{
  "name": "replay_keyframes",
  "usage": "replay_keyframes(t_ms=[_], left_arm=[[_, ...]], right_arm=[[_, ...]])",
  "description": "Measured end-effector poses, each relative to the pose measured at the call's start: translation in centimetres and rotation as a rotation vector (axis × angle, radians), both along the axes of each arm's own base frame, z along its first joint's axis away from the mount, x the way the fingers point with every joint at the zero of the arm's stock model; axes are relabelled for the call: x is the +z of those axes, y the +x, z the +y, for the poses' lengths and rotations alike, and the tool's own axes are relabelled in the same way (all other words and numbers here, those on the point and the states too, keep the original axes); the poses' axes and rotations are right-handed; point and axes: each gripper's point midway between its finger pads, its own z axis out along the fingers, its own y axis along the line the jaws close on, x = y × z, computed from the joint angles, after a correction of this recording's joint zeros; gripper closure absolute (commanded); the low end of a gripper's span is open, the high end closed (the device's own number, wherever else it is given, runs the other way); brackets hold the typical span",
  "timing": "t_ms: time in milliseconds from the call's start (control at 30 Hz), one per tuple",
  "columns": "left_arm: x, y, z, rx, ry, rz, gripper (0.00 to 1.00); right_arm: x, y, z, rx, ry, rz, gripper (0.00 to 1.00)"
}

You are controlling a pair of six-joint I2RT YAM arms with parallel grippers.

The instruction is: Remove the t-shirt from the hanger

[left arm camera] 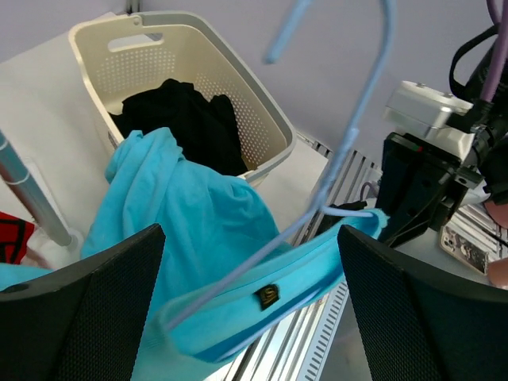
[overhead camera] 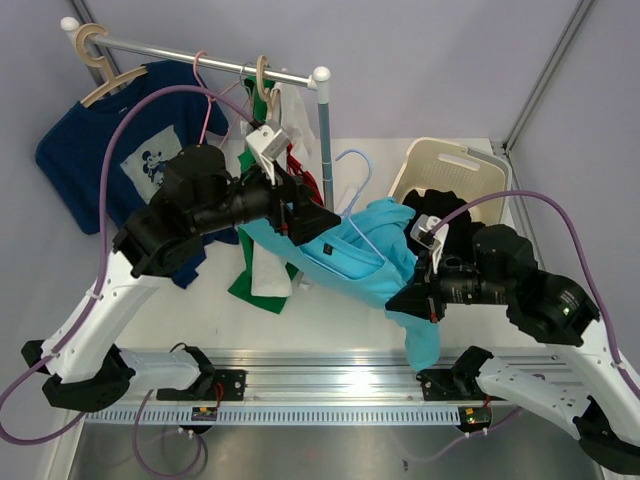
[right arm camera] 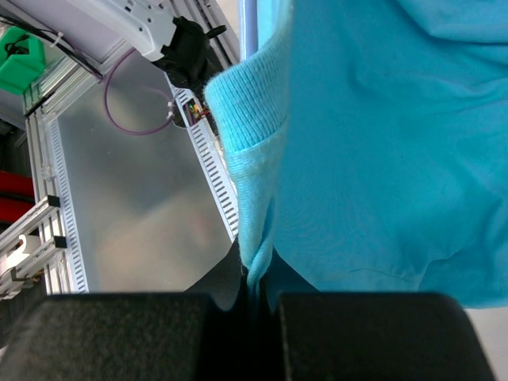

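Note:
I should next grab the hanger by its neck below the hook with my left gripper, so the hanger's arms stay free to slide from the t-shirt (overhead camera: 365, 255).
The turquoise t-shirt (overhead camera: 365, 255) hangs in the air between my two grippers, still on a pale blue wire hanger (overhead camera: 358, 172). My left gripper (overhead camera: 318, 225) is open. In the left wrist view its wide-apart jaws (left arm camera: 250, 274) sit on either side of the shirt's collar (left arm camera: 262, 298), with the hanger wire (left arm camera: 349, 143) running up through the neck opening. My right gripper (overhead camera: 405, 300) is shut on the shirt's edge. In the right wrist view (right arm camera: 258, 290) a fold of turquoise cloth (right arm camera: 381, 159) is pinched between the closed fingers, and the rest drapes below.
A cream laundry basket (overhead camera: 450, 165) with black clothes (left arm camera: 182, 119) stands at the back right. A clothes rail (overhead camera: 200, 58) with its upright pole (overhead camera: 325, 130) holds a navy printed shirt (overhead camera: 110, 150) and white, green and red garments (overhead camera: 265, 270). The arms' base rail (overhead camera: 330, 385) runs along the near edge.

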Motion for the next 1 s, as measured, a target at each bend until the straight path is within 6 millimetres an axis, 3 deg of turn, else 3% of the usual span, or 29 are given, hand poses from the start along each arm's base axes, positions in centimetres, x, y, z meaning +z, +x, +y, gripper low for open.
replay_keyframes(t_ms=[133,267,733,833,1000], left_arm=[[-0.3,-0.4,-1.8,-0.026,0.026,-0.018,0.12],[-0.8,-0.7,-2.9,-0.026,0.049,-0.03,0.25],[-0.7,1.1,-4.1,0.083,0.057,-0.081,0.59],[-0.6,1.2,-4.3,0.091,0.053,-0.084,0.6],[0.1,1.3,-4.6,0.099,0.027,-0.103,0.53]], right_arm=[[-0.8,0.7,0.4,-0.02,-0.014,0.017,1.0],[-1.4,1.1,0.7,-0.03,-0.017,0.028,1.0],[-1.2,1.6,1.2,-0.047,0.013,0.032,1.0],[-1.3,1.6,1.2,-0.048,0.011,0.034,1.0],[-1.4,1.6,1.2,-0.049,0.011,0.037,1.0]])
